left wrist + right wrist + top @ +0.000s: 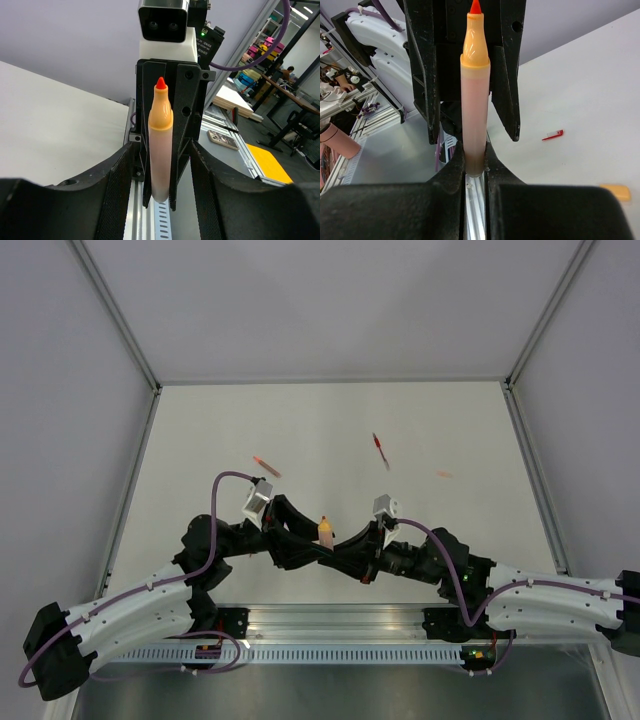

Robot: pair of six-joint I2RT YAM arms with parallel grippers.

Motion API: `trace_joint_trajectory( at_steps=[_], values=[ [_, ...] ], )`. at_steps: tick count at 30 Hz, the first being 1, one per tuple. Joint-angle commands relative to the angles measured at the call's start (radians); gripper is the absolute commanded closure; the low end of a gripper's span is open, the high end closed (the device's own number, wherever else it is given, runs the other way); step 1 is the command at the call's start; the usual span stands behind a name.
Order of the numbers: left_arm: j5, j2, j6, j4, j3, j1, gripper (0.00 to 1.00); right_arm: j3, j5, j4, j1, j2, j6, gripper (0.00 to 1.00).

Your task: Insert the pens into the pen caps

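Observation:
My open left gripper should close now to catch the orange-peach pen between its fingers.
The orange-peach pen (475,100) stands upright with its bare red nib on top. My right gripper (475,167) is shut on its lower end. My left gripper (159,200) is open, its fingers (114,195) wide on both sides of the pen (161,145) and not touching it. From above, both grippers meet at the pen (325,530) near the table's front middle. The red pen (380,450) lies on the table farther back. A small red pen cap (266,465) lies at the back left, also in the right wrist view (553,134). An orange cap (443,475) lies at the right.
A slotted aluminium rail (340,625) runs along the near edge under the arm bases. Grey walls with metal posts (120,330) close in the white table (330,420) at the back and sides. Purple cables (215,500) loop over both arms.

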Motion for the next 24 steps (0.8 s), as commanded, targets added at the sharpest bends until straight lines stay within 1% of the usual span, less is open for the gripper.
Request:
trace_joint_trajectory(
  at_steps=[1, 4, 9, 16, 19, 20, 22, 23, 24],
  values=[
    [-0.011, -0.005, 0.015, 0.043, -0.001, 0.000, 0.46, 0.046, 0.007, 0.025, 0.005, 0.011, 0.017, 1.00],
    [-0.014, -0.001, 0.016, 0.043, -0.001, 0.000, 0.46, 0.051, 0.003, 0.026, 0.003, 0.028, 0.021, 1.00],
    [-0.005, 0.016, 0.016, 0.046, 0.002, 0.000, 0.59, 0.065, 0.009, 0.031, 0.003, 0.051, 0.020, 1.00],
    [-0.007, 0.030, 0.026, 0.035, 0.010, 0.000, 0.62, 0.071, 0.045, 0.026, 0.005, 0.023, 0.012, 1.00],
    [-0.005, 0.024, 0.033, 0.032, 0.008, 0.000, 0.70, 0.083, 0.042, 0.011, 0.003, 0.025, 0.011, 1.00],
    [-0.002, 0.022, 0.035, 0.035, 0.010, 0.000, 0.77, 0.083, 0.042, 0.011, 0.005, 0.023, 0.012, 1.00],
    [0.015, 0.024, 0.038, 0.040, 0.010, 0.000, 0.85, 0.074, 0.042, 0.016, 0.003, 0.019, 0.017, 1.00],
    [0.019, 0.024, 0.038, 0.041, 0.010, 0.000, 0.93, 0.069, 0.044, 0.023, 0.005, 0.017, 0.017, 1.00],
    [0.021, 0.024, 0.036, 0.041, 0.011, 0.000, 0.98, 0.068, 0.045, 0.026, 0.003, 0.016, 0.018, 1.00]
  ],
)
